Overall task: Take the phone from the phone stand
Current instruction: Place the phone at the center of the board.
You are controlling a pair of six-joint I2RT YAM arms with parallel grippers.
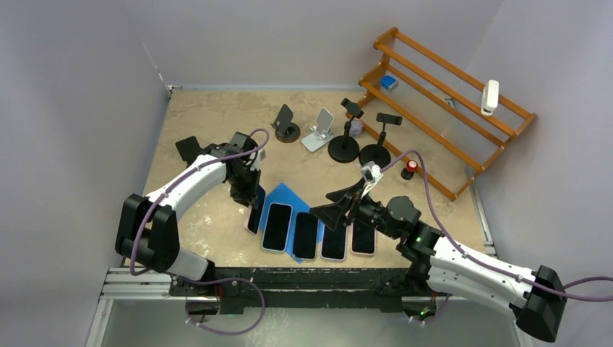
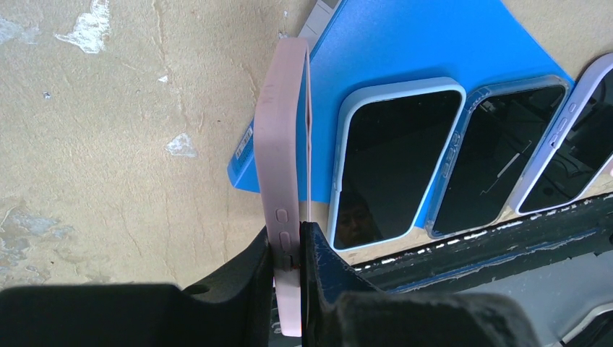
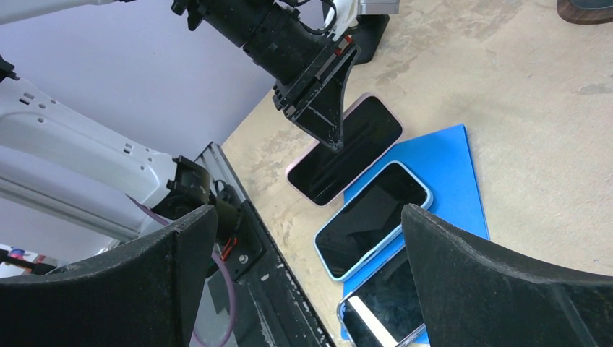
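The left gripper needs to open now, since the pink-cased phone (image 1: 255, 211) leans on its long edge over flat, free table beside the row and would come to rest there.
My left gripper (image 1: 247, 194) is shut on a pink-cased phone (image 1: 255, 211) and holds it on its long edge at the left end of a row of phones. In the left wrist view the phone (image 2: 283, 144) stands edge-on, pinched between my fingers (image 2: 289, 253). In the right wrist view its dark screen (image 3: 347, 148) leans over beside the blue mat (image 3: 441, 155). I cannot tell whether its lower edge touches the table. My right gripper (image 1: 340, 206) is open and empty above the row (image 3: 307, 275). Several phone stands, black (image 1: 285, 124) and white (image 1: 320, 130), stand empty at the back.
Several phones (image 1: 277, 226) lie face up on and beside the blue mat (image 1: 280, 195), close to the table's front edge. Two tall black stands (image 1: 345, 141) and a red object (image 1: 411, 167) sit at the back right. A wooden rack (image 1: 448, 94) fills the far right corner.
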